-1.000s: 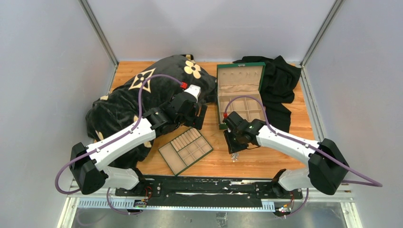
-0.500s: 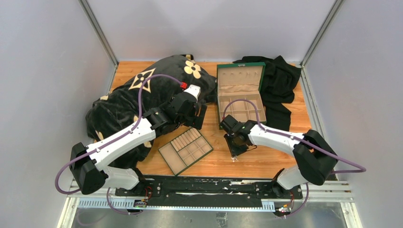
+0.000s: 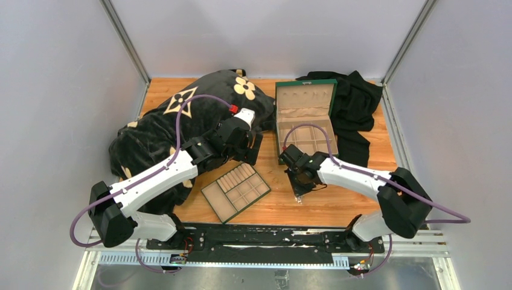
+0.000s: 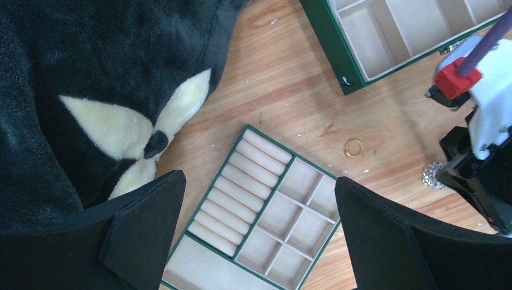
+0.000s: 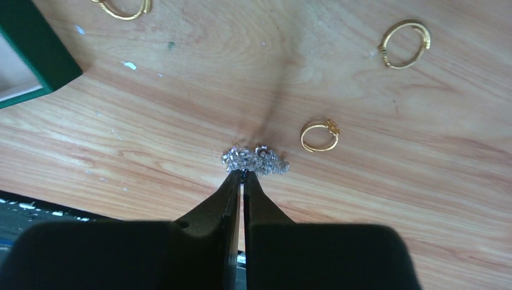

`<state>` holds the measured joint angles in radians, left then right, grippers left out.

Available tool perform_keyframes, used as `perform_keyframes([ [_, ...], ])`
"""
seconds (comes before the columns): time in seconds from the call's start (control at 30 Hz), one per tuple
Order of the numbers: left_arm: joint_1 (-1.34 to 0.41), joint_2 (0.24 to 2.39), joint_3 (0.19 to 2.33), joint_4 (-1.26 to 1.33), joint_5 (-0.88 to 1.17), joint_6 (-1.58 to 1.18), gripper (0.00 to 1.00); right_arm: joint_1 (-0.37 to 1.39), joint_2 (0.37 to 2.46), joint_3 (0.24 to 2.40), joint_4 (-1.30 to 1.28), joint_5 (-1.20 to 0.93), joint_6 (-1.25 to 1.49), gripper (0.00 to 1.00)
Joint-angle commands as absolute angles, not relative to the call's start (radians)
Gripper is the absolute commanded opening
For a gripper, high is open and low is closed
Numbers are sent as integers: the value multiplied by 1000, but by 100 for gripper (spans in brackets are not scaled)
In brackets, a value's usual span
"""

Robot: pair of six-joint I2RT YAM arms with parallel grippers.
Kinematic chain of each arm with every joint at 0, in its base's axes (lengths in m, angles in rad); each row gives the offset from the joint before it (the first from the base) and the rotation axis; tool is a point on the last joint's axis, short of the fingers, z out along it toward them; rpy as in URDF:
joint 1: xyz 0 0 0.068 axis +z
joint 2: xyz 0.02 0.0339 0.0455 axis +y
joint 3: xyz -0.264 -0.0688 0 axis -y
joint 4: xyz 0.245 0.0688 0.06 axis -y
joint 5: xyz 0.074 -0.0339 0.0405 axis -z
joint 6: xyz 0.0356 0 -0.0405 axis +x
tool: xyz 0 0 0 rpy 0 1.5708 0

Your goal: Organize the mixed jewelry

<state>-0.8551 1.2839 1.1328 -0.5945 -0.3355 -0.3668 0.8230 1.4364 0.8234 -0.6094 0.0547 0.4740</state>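
Note:
I would bring the silvery cluster up if I lifted my right gripper now, because its closed fingers hold the near edge of the silvery cluster.
The mixed jewelry lies on the wood between the tray and the box. A silvery sparkly cluster rests on the table, and my right gripper is shut with its tips pinching the cluster's near edge. Three gold rings lie around it: one just to the right, one farther off, one at the top edge. The left wrist view also shows a gold ring and the cluster. My left gripper hangs open and holds nothing above the flat green tray.
The open green box with beige lining stands behind the right gripper. A black plush blanket with cream flowers fills the left. A black cloth lies at the back right. The tray sits near the front edge.
The right gripper's jaws have closed from partly open onto the silvery cluster, and its arm has shifted slightly left. The left arm has not moved.

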Motion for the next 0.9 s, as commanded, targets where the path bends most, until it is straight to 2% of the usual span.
perform_keyframes([
  [0.0,-862,1291,1143,-605,-342,-349,100,836,1359,881,-703,103,472,0],
  [0.4,-862,1311,1152,-599,-348,-352,100,836,1201,1058,-805,162,409,0],
  [0.87,-862,1300,1148,-594,-351,-370,100,826,1228,1206,-808,204,361,0],
])
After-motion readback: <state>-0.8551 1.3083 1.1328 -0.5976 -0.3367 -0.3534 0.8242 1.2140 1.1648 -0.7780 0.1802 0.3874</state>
